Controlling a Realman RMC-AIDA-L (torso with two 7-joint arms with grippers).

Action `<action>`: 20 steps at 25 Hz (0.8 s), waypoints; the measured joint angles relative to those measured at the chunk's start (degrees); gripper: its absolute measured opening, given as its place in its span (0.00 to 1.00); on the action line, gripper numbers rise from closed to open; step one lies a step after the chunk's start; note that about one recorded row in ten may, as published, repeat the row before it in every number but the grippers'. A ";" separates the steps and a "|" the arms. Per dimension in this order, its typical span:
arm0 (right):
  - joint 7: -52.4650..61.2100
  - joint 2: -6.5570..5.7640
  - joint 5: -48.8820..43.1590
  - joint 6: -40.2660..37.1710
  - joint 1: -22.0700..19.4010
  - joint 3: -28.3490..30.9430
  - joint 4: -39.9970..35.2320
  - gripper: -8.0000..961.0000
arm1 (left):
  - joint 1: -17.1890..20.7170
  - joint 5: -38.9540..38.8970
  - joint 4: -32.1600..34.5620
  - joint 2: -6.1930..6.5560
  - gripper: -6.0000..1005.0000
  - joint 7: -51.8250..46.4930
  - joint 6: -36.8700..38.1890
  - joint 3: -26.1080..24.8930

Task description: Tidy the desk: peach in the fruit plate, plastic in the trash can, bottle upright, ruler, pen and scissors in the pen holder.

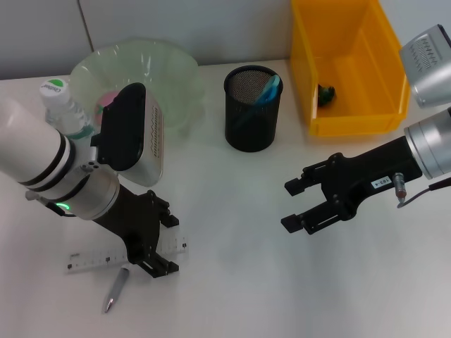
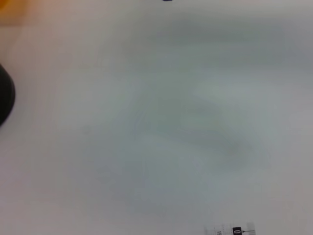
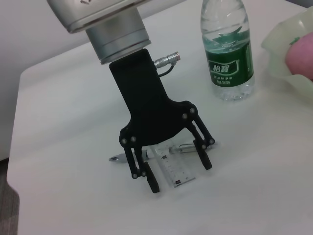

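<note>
My left gripper closes on the ruler now, since its open fingers reach down on either side of the clear ruler (image 1: 91,262).
My left gripper (image 1: 168,243) is open low over the table, its fingers (image 3: 153,185) either side of the clear ruler (image 1: 91,262) (image 3: 173,172). A silver pen (image 1: 116,290) lies crosswise under the ruler. The water bottle (image 1: 60,105) (image 3: 227,54) stands upright by the pale green fruit plate (image 1: 173,67), which holds the pink peach (image 1: 109,98) (image 3: 301,54). The black mesh pen holder (image 1: 252,120) has a blue-handled thing (image 1: 268,91) in it, probably the scissors. My right gripper (image 1: 299,204) hovers open and empty over the table's right half.
The yellow bin (image 1: 349,120) stands at the back right with a small dark green thing (image 1: 325,93) inside. The left wrist view shows blurred table and the ruler's end (image 2: 234,230).
</note>
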 joint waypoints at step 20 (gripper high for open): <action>0.00 -0.04 -0.01 -0.05 -0.02 0.24 0.08 0.83 | -0.34 1.24 0.62 0.00 0.44 -0.94 0.02 0.73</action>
